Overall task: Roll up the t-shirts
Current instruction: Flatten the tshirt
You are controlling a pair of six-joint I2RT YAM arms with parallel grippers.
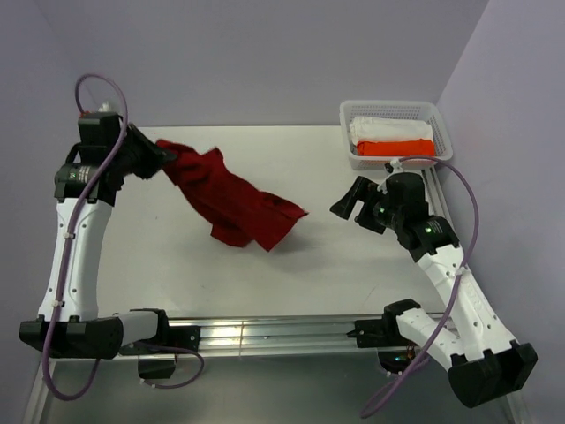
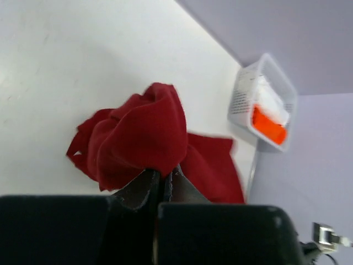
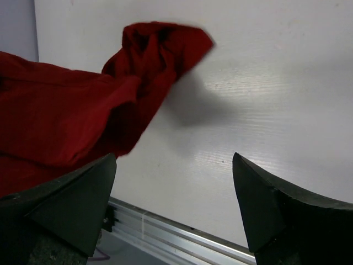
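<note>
I need to grab the dark red t-shirt (image 1: 234, 199) by the edge of its loose end (image 1: 297, 217) with my right gripper next, to spread the t-shirt for rolling.
The dark red t-shirt (image 1: 234, 199) hangs crumpled from my left gripper (image 1: 166, 157) at the far left, its lower end in the air above the table near the middle. The left gripper (image 2: 164, 175) is shut on a fold of the shirt (image 2: 140, 138). My right gripper (image 1: 344, 206) is open and empty, to the right of the shirt and apart from it. In the right wrist view the shirt (image 3: 66, 110) fills the left side, and the gripper (image 3: 174, 160) holds nothing. A white t-shirt (image 1: 381, 127) and a bright orange t-shirt (image 1: 399, 147) lie folded in the basket.
A white mesh basket (image 1: 439, 124) stands at the far right corner of the table; it also shows in the left wrist view (image 2: 242, 99). An aluminium rail (image 1: 265, 334) runs along the table's near edge. Purple walls close the back and sides.
</note>
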